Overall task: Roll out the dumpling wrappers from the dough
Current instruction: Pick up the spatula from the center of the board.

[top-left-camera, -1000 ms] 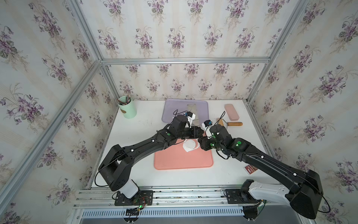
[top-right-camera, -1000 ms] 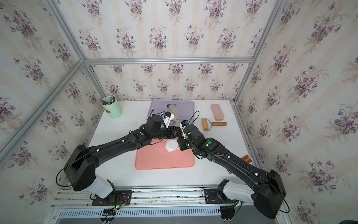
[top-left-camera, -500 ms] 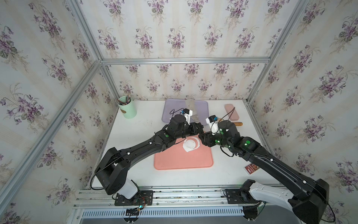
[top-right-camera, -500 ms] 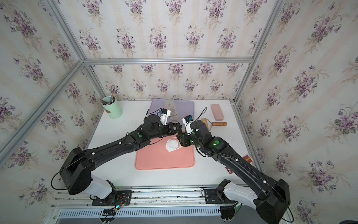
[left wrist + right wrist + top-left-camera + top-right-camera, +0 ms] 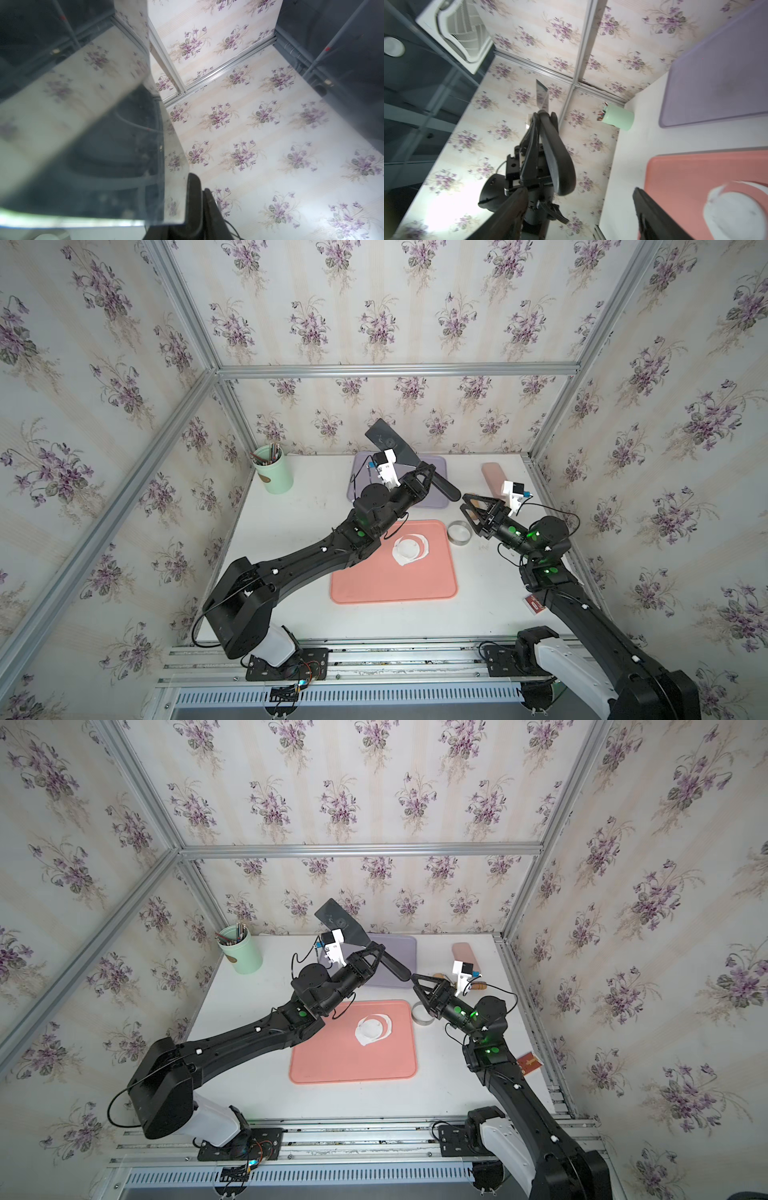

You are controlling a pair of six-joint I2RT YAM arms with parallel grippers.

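Observation:
My right gripper should next grab the spatula (image 5: 388, 443) by its black handle's loose end, leaving the blade free for the dough.
On the pink mat (image 5: 395, 585) lies the flattened white dough: a round dumpling wrapper (image 5: 406, 551) with a crescent-shaped scrap (image 5: 423, 542) around its far right side. Both top views show it, as does the right wrist view, where the dough (image 5: 737, 212) lies on the mat. The metal ring cutter (image 5: 458, 533) stands on the table just right of the mat. My left gripper (image 5: 424, 475) is shut on the black handle of a spatula (image 5: 388, 443), held high over the purple tray. My right gripper (image 5: 467, 510) hangs open and empty above the ring, close to the handle's end (image 5: 558, 158).
A purple tray (image 5: 436, 499) lies at the back middle and a green cup (image 5: 274, 475) of sticks at the back left. A pink block (image 5: 492, 477) and a wooden-handled roller (image 5: 478, 984) are at the back right. A red card (image 5: 533, 603) sits by the right edge.
My right gripper has opened wide and drawn back from the dough, up and to the right. The left gripper has lifted the spatula higher and toward the back wall.

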